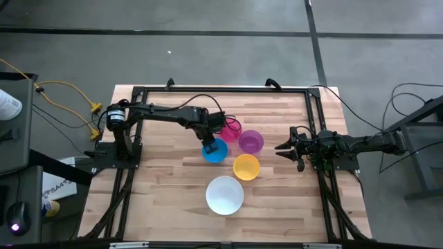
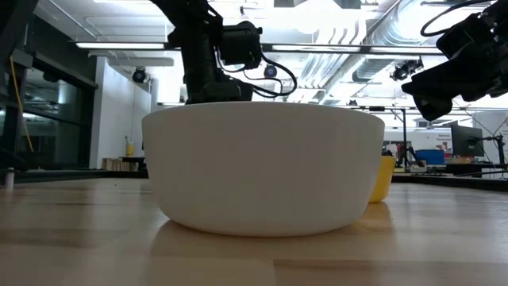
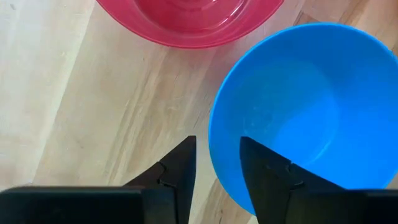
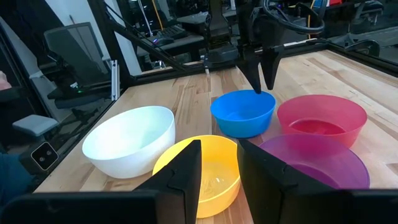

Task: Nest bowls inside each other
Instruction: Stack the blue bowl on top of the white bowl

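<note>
The blue bowl needs to go inside the white bowl [image 1: 225, 196], so next my left gripper will grab the blue bowl by its rim [image 1: 205, 153].
Five bowls stand upright on the wooden table: blue [image 1: 215, 151], pink-red [image 1: 230, 129], purple [image 1: 251, 142], yellow-orange [image 1: 246, 167] and a larger white one [image 1: 225, 195] nearest the front edge. My left gripper [image 3: 217, 140] points down, open, over the blue bowl's [image 3: 311, 112] left rim. One finger is inside the bowl and one outside; no touch shows. In the right wrist view its fingers [image 4: 264, 84] end at the blue bowl's [image 4: 242, 112] far rim. My right gripper [image 1: 282, 149] waits open at the table's right side, clear of the bowls.
A black frame [image 1: 221, 90] runs round the table's far and side edges. Bare wood lies left of the bowls and along the front. In the low view the white bowl [image 2: 262, 167] fills the middle and hides most of the others.
</note>
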`<state>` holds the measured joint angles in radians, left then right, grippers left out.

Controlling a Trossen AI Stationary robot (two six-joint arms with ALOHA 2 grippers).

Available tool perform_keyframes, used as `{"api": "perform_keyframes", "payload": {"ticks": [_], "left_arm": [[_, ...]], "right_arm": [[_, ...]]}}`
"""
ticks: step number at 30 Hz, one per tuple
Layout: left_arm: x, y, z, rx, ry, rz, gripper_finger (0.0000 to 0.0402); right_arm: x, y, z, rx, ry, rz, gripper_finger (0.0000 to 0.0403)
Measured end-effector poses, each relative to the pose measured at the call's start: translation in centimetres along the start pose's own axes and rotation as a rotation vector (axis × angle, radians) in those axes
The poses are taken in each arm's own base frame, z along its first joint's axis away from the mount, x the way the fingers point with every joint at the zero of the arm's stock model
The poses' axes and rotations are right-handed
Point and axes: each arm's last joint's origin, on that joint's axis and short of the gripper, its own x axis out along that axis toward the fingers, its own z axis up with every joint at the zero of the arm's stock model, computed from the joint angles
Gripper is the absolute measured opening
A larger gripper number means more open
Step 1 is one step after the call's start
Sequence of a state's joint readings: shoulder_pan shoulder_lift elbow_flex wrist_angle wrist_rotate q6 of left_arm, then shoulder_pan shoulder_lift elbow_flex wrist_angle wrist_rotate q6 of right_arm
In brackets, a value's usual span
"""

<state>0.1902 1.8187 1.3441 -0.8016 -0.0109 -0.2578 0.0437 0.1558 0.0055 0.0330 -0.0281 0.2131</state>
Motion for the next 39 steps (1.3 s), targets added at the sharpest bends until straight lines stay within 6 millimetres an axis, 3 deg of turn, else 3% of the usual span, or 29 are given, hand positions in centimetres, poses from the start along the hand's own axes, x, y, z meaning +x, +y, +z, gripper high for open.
{"api": "perform_keyframes", "payload": {"ticks": [8, 16, 39], "left_arm": [[0.1, 0.0, -0.2, 0.01, 0.011, 0.004, 0.0125], [1.4, 0.2, -0.9, 0.009, 0.016, -0.011, 0.0125], [1.4, 0.2, -0.9, -0.001, 0.005, 0.001, 0.0124]], "right_arm": [[0.0, 0.0, 0.0, 0.0, 0.0, 0.0, 0.0097], [0.0, 0.0, 0.0, 0.0, 0.001, 0.0, 0.0097], [0.0, 0.0, 0.0, 0.0, 0.001, 0.0, 0.0097]]}}
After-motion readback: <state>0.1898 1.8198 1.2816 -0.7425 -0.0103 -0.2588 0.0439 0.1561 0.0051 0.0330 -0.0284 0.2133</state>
